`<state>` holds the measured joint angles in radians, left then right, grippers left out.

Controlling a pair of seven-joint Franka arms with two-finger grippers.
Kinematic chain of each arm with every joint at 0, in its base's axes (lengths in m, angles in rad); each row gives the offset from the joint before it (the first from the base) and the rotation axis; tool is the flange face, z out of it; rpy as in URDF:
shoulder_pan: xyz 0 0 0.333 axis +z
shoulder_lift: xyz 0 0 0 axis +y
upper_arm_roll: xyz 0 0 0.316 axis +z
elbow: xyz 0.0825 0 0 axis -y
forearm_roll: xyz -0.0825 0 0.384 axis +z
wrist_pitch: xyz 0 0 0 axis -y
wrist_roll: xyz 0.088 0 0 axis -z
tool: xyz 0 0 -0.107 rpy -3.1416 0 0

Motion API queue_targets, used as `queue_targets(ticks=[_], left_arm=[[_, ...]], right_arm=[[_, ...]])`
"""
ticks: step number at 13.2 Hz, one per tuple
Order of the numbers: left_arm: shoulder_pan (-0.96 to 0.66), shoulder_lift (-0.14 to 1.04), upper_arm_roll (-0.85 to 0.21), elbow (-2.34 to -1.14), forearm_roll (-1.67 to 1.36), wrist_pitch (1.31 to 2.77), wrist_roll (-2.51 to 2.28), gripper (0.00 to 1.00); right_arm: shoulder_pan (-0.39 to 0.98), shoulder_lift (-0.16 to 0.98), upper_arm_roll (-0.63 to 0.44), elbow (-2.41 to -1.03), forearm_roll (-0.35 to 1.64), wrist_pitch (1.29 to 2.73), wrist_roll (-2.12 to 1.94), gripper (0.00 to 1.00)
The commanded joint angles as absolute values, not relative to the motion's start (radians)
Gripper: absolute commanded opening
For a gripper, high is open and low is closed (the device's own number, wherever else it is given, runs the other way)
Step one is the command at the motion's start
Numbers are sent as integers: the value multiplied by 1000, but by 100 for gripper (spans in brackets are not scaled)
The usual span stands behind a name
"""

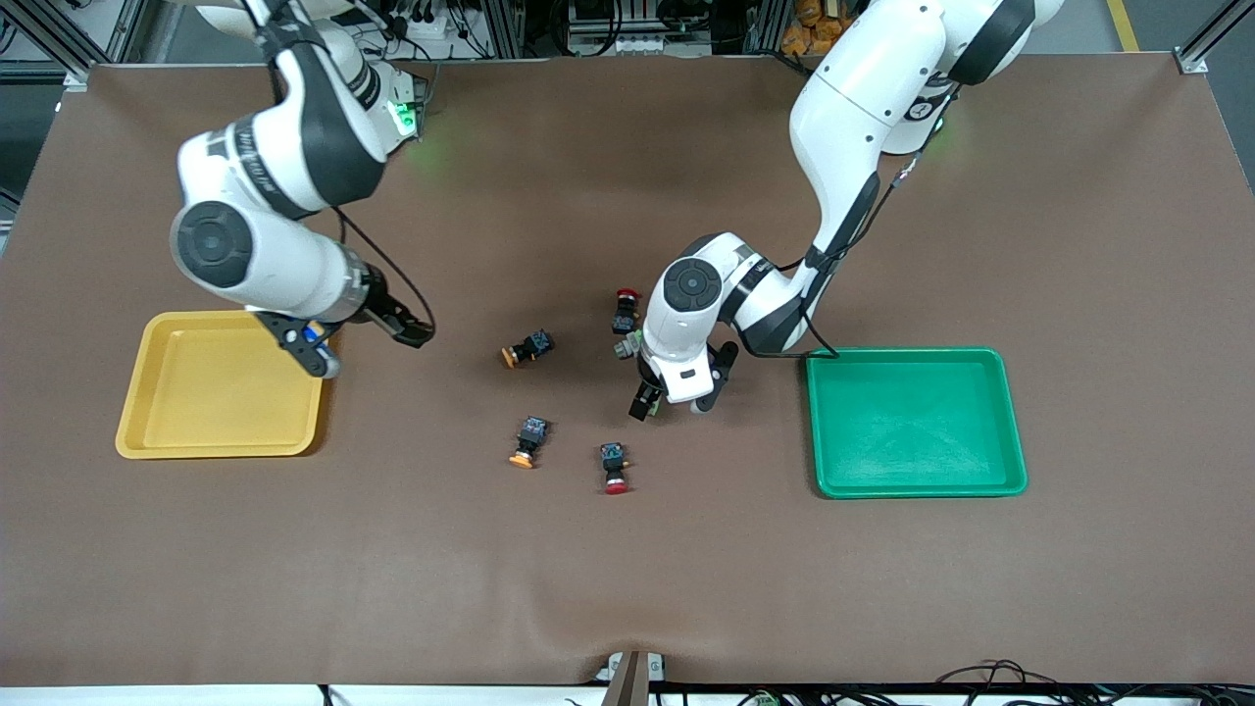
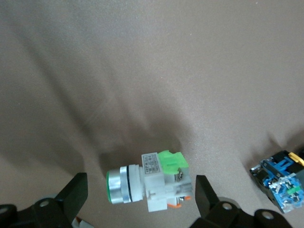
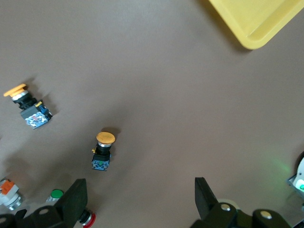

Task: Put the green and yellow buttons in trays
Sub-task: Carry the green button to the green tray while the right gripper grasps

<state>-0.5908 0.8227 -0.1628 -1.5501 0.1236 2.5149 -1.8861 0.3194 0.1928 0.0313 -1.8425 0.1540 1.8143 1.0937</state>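
Observation:
My left gripper's fingers stand beside the green button (image 2: 159, 184) and the button's silver collar (image 2: 119, 185) in the left wrist view, so it is time to close.
My left gripper (image 1: 677, 400) is open, low over the table beside the green tray (image 1: 1015, 417). In the left wrist view its jaws (image 2: 141, 199) stand on either side of a whitish green button (image 2: 147, 183) lying on its side, with gaps to both. The hand hides that button in the front view. A second green button (image 1: 627, 345) peeks out beside the left wrist. Two yellow buttons (image 1: 529, 347) (image 1: 529, 441) lie mid-table. My right gripper (image 1: 365, 343) is open and empty over the table beside the yellow tray (image 1: 147, 431), which holds nothing.
Two red-capped black switches (image 1: 626, 309) (image 1: 615, 466) lie near the left gripper. A black-bodied switch (image 2: 280, 178), cap out of view, lies beside the green button. The right wrist view shows both yellow buttons (image 3: 28, 107) (image 3: 103, 151), a green cap (image 3: 56, 194) and the yellow tray's corner (image 3: 251, 28).

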Motion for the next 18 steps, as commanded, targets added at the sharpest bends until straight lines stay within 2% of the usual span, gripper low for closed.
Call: queue_targets(ticks=[1,2,4,5,6,8,12,18], left_arm=[[-609,850,-147,-1517,143,2525,-1914,100],[-609,850,-146,-1517,141,2525,-1914,100],[-607,847,-146,-1516,141,2525,-1913,55],[-607,844,-144,-1516,147,2523,-1898,13],[-603,836,-143,-1516,175,2522,-1888,0],[-583,801,-143,-1522,199,2485,-1887,0],[-493,683,-147,-1552,203,2205,-1726,0],[-254,502,-156,-1782,202,2172,-1346,0]], right_arm=[[357,173,25,-1930,140,1891,1153,100],[383,176,23,-1949,134,1920,1187,100],[412,184,23,-1995,130,1992,1235,100],[429,187,23,-2017,129,2025,1245,100],[440,196,25,-2029,129,2055,1264,100],[500,241,21,-2037,101,2097,1340,100],[567,320,23,-2036,63,2193,1448,100],[643,412,18,-2034,22,2359,1537,100]])
